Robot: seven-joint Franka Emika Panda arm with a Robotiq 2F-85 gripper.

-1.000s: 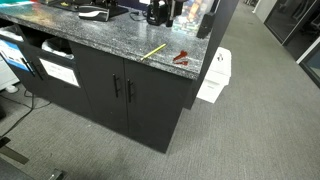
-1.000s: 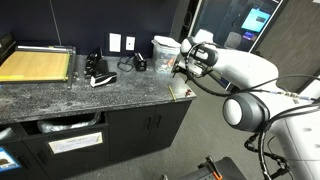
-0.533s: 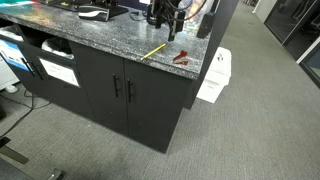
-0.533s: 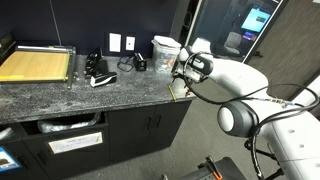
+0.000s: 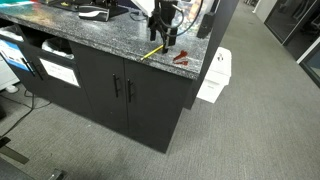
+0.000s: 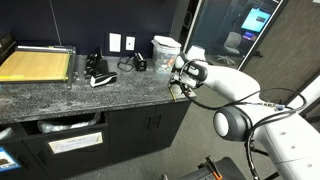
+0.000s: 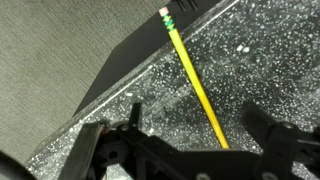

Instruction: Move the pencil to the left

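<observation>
My gripper needs to go lower before it closes on the pencil, because my open fingers stop above the pencil, which is between them and the counter.
The pencil (image 7: pixel 193 78) is a thin yellow stick with a green band and pale eraser. It lies on the speckled granite counter (image 7: pixel 260 70) near its edge, also seen in an exterior view (image 5: pixel 153 50). My gripper (image 7: pixel 190 128) is open, its two dark fingers on either side of the pencil's lower end, just above the counter. In an exterior view it hangs over the pencil (image 5: pixel 164 36); it also shows in an exterior view (image 6: pixel 178 76) at the counter's end.
A small red object (image 5: pixel 181 57) lies on the counter beside the pencil. A clear plastic tub (image 6: pixel 163 50), black items (image 6: pixel 97 72) and a yellow cutting board (image 6: pixel 37 65) stand further along. The counter edge drops to grey carpet (image 7: pixel 60 60).
The gripper has come down to just over the pencil. The pencil has not moved.
</observation>
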